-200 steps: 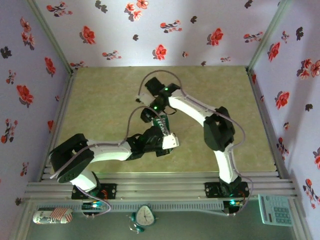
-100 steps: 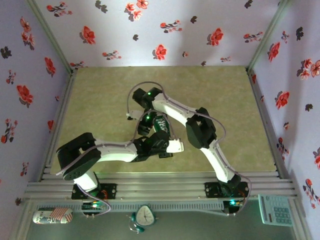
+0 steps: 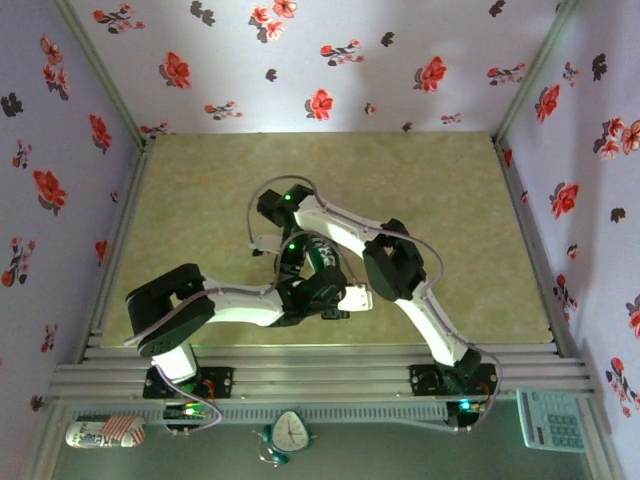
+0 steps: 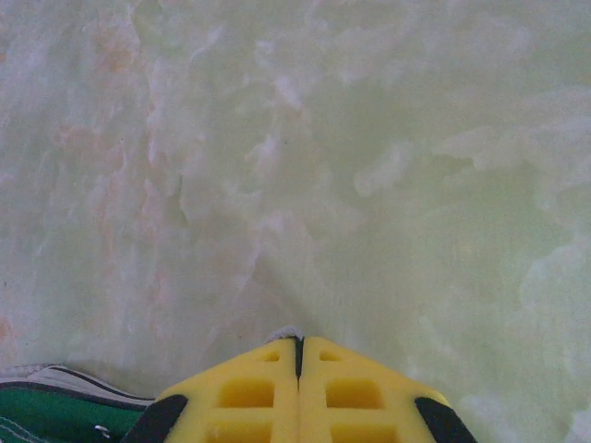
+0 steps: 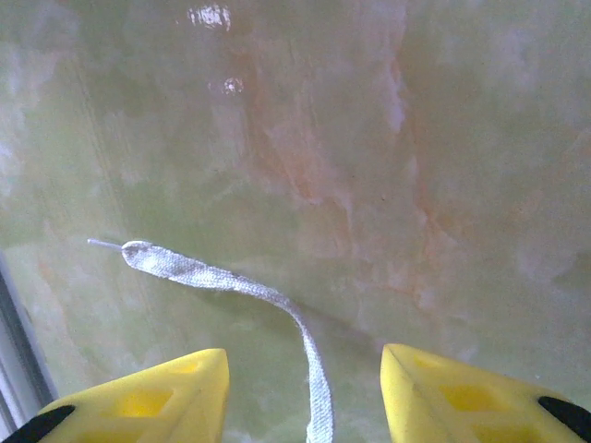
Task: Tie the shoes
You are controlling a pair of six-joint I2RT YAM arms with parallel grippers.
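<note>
The lace's end should stay free to tie the shoe [image 3: 321, 250], so I will next use my right gripper to grab the loose white lace partway back from its end.
The shoe [image 3: 321, 250], dark green with white laces, lies mid-table, mostly covered by both arms. Its green side and white rim [image 4: 46, 406] show at the lower left of the left wrist view. My left gripper [image 4: 297, 343] is shut, with a small bit of white lace [image 4: 284, 332] pinched at its tips. My right gripper [image 5: 303, 355] is open just above the table. A loose white lace [image 5: 231, 281] runs between its fingers without touching them, and its tip [image 5: 129, 247] lies to the left.
Floral walls close in the green marbled table [image 3: 200, 190] on three sides. A metal rail [image 3: 330, 375] runs along the near edge. Beyond it sit a can [image 3: 105, 432], a clock [image 3: 290, 432] and a calculator [image 3: 550, 420]. The table's left border [image 5: 14, 369] is well away from my right gripper.
My right arm has folded back and swung left, bringing its wrist from the far side of the shoe to its left. My left arm has slid a little right, still shut.
</note>
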